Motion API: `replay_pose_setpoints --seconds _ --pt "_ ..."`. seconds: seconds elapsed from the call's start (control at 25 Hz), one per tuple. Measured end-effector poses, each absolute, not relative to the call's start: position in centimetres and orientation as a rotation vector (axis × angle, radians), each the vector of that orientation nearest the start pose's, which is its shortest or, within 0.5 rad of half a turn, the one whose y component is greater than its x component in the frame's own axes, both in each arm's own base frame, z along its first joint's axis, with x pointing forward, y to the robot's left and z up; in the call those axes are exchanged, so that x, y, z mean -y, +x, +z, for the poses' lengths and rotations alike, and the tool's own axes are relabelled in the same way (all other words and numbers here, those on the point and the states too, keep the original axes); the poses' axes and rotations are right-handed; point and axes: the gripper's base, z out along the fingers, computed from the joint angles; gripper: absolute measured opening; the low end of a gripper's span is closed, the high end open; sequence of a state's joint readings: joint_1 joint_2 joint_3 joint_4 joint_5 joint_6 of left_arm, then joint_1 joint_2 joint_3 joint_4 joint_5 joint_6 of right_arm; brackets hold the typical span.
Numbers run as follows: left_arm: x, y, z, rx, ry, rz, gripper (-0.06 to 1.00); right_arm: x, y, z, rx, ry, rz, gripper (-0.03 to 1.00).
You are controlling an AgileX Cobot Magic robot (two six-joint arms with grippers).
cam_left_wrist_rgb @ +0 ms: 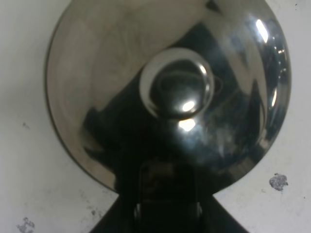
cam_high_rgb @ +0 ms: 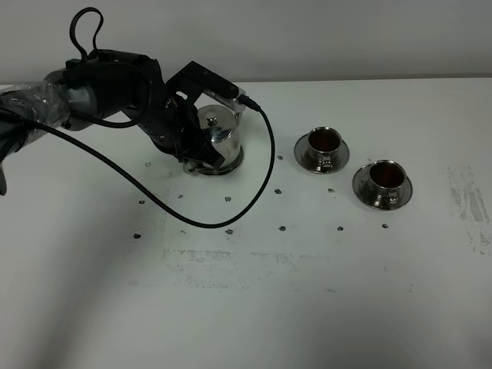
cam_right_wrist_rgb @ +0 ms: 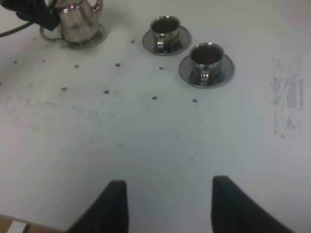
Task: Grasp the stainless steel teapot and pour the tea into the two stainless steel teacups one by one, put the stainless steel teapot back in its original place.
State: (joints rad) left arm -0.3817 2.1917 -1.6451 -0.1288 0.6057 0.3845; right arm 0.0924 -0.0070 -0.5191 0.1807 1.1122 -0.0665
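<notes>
My left gripper will now open: the teapot's on the coaster.
The stainless steel teapot [cam_high_rgb: 221, 132] stands upright on the round steel coaster [cam_high_rgb: 233, 164] at the back left; its knobbed lid [cam_left_wrist_rgb: 177, 90] fills the left wrist view. My left gripper [cam_high_rgb: 194, 154] is at the pot's handle side, its jaws closed on the loop handle [cam_left_wrist_rgb: 167, 194]. Two steel teacups [cam_high_rgb: 324, 141] [cam_high_rgb: 387, 176] sit on saucers to the right, dark tea in both. The right wrist view shows the pot [cam_right_wrist_rgb: 77, 24] and both cups [cam_right_wrist_rgb: 165, 28] [cam_right_wrist_rgb: 206, 55]. My right gripper [cam_right_wrist_rgb: 167, 204] is open and empty, far from them, high over the table's near side.
A black cable [cam_high_rgb: 261, 165] loops from the left arm across the table in front of the teapot. Small dark marks [cam_high_rgb: 228, 198] dot the white tabletop. A scuffed patch [cam_high_rgb: 469, 204] lies at the right edge.
</notes>
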Motion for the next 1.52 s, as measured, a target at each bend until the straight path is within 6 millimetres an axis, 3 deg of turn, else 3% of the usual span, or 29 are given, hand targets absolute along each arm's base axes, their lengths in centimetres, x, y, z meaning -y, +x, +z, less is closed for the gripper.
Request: replay_pose_setpoints --seconds 0.96,1.28,1.52 --pt "18.3 44.0 15.4 -2.474 0.878 -0.115 0.25 -1.4 -1.2 27.9 -2.056 -0.181 0.233 0.39" --pt "18.3 43.9 16.1 -2.474 0.866 -0.132 0.57 -1.4 -1.2 27.9 -2.056 -0.181 0.233 0.39" --pt "18.0 43.0 19.7 -2.444 0.864 -0.138 0.61 -1.4 -1.2 27.9 -2.056 -0.181 0.233 0.39"
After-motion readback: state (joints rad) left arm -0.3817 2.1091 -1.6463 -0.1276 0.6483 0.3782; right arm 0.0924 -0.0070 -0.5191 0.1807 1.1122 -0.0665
